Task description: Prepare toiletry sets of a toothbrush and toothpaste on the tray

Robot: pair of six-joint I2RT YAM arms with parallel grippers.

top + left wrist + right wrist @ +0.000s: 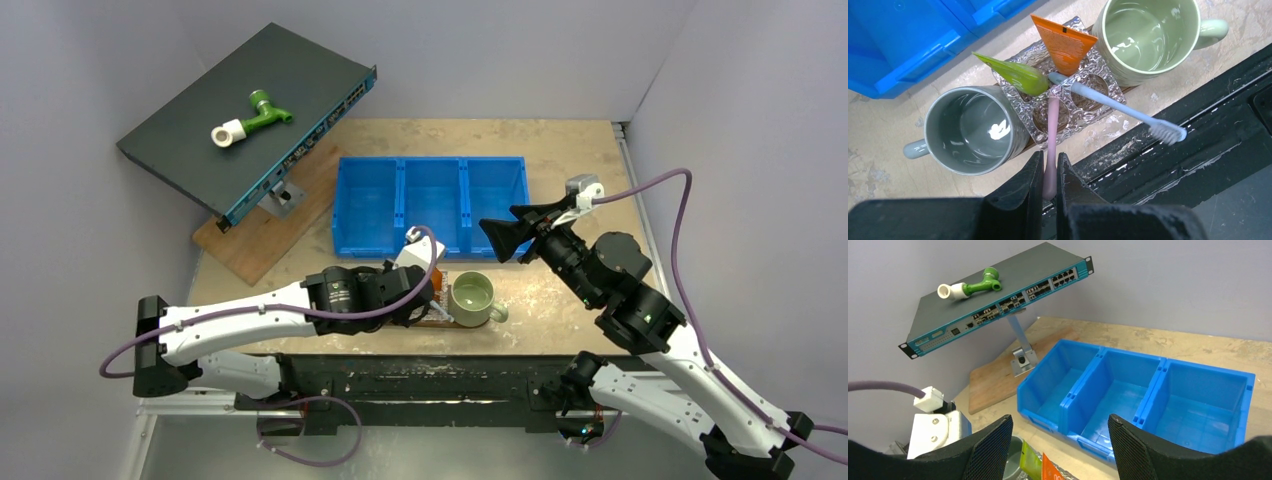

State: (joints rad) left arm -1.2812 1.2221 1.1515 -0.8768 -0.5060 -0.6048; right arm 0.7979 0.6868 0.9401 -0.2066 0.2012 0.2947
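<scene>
The far end of the pink toothbrush is in an opening of the holder (1068, 107), so the toothbrush would stay leaning in the holder and my left gripper should open.
My left gripper (1050, 157) is shut on the upper end of the pink toothbrush (1052, 125), which stands in a clear, textured holder (1068, 107). The holder also carries the lime-green tube (1013, 72), the orange tube (1065, 45) and the pale blue toothbrush (1118, 105). A grey mug (973, 130) and a pale green mug (1148, 35) flank the holder. The dark-brown tray (1129, 89) shows only as slivers under them. My right gripper (1059, 420) is open and empty, raised over the front of the blue bin (1128, 405). In the top view it (510, 235) is apart from the green mug (472, 298).
The blue three-compartment bin (430, 160) lies just behind the mugs. A network switch (240, 110) on a stand, with a green-and-white pipe fitting (250, 118) on top, overhangs a wooden board (260, 245) at the back left. The black base rail (1198, 135) runs along the table's near edge.
</scene>
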